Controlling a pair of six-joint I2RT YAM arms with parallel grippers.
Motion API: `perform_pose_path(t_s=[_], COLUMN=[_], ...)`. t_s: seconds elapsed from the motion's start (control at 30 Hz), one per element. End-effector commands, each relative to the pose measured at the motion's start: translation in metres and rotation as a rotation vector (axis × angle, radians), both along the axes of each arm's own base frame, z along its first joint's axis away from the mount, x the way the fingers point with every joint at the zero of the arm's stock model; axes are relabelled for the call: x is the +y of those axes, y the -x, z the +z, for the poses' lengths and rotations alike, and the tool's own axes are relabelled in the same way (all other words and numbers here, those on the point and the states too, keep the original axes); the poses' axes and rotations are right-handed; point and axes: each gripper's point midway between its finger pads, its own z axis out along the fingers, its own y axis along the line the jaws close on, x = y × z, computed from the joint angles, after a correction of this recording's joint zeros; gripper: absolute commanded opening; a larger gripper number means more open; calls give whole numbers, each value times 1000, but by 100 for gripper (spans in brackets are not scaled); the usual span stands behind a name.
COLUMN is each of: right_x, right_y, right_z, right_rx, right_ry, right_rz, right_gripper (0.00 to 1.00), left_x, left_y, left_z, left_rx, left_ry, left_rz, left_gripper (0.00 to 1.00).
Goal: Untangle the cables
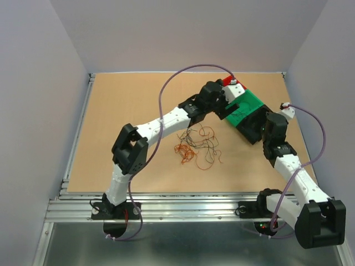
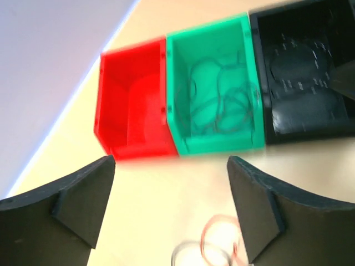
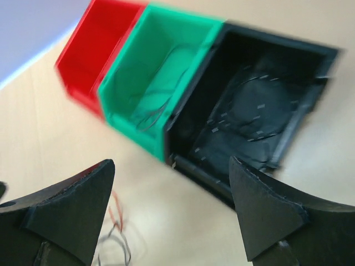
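The left gripper grabs a black wire at the tangle's outer edge [image 1: 191,131] [image 2: 186,243] next, which leaves the orange-red wires free to untangle.
The cables [image 1: 198,145] lie in a loose tangle on the wooden table, thin black and orange-red curly wires. A few loops show at the bottom of the left wrist view [image 2: 217,244] and the right wrist view [image 3: 112,231]. My left gripper [image 1: 229,108] is open and empty [image 2: 172,205], above the table in front of the bins. My right gripper [image 1: 257,128] is open and empty [image 3: 172,216], by the black bin. Dark wires lie in the green bin [image 2: 217,100] and in the black bin [image 3: 260,105].
Three bins stand in a row at the back right: red bin [image 1: 229,82] [image 2: 133,111] [image 3: 91,52], green bin [image 1: 247,102] [image 3: 128,83], black bin [image 1: 250,133] [image 2: 305,119]. Grey walls enclose the table; a metal rail runs along the near edge [image 1: 183,202].
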Motion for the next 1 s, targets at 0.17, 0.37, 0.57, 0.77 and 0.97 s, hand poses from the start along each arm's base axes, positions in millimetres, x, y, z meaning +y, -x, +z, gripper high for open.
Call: perform_pose_path(t_s=[0.17, 0.37, 0.57, 0.77, 0.97], right_x=[124, 185, 194, 190, 179], right_y=[-9, 0, 14, 9, 14], right_z=[24, -16, -54, -46, -14], right_rx=[-24, 194, 340, 316, 198], right_ry=[47, 176, 257, 271, 245], right_rz=[669, 786, 761, 720, 669], right_gripper=[83, 70, 67, 66, 65], left_x=[99, 141, 142, 146, 149], left_y=[68, 75, 69, 55, 51], left_z=[3, -32, -57, -90, -115], left_rx=[50, 51, 125, 191, 228], left_ry=[25, -19, -73, -155, -199], left_rz=[-130, -31, -49, 0, -10], left_gripper=[96, 95, 90, 80, 80])
